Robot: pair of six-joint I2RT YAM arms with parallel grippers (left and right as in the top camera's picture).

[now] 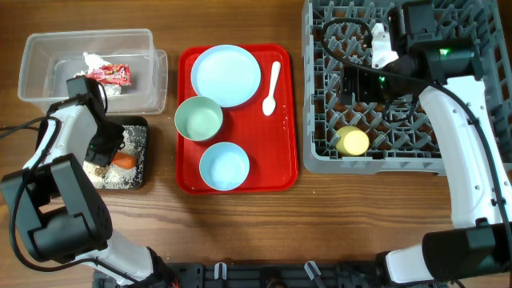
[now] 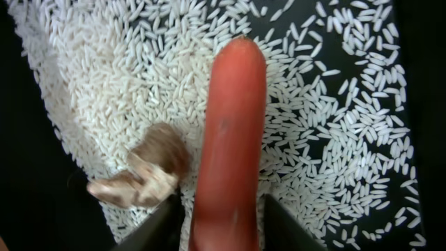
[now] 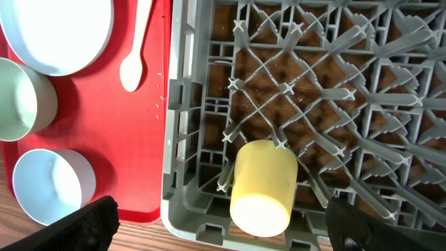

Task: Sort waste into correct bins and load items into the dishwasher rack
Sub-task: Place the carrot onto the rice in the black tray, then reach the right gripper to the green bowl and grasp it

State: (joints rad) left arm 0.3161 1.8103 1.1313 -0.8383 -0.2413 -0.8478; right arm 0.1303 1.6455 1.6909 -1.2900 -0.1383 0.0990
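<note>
The mint bowl has to go tilted into the grey rack (image 1: 320, 152), so the robot's right gripper needs to reach the bowl and pinch its rim on the side facing the rack, which leaves the bowl's body free.
My left gripper (image 2: 223, 213) is low over the black tray (image 1: 142, 125). Its open fingers straddle the orange carrot (image 2: 226, 125), with thin gaps on both sides. The carrot (image 1: 123, 161) lies on white rice (image 2: 104, 77) beside a brown food scrap (image 2: 150, 171). The clear tub (image 1: 48, 48) holds the red-and-white wrapper (image 1: 108, 74) and tissue (image 1: 94, 61). My right gripper (image 3: 223, 217) is wide open and empty above the yellow cup (image 3: 263, 187), which stands upside down in the grey rack (image 1: 320, 152).
The red tray (image 1: 280, 160) between bins and rack carries a pale blue plate (image 1: 226, 74), a mint bowl (image 1: 198, 118), a pale blue bowl (image 1: 224, 165) and a white spoon (image 1: 272, 88). The rack's left wall (image 3: 185, 174) borders the tray.
</note>
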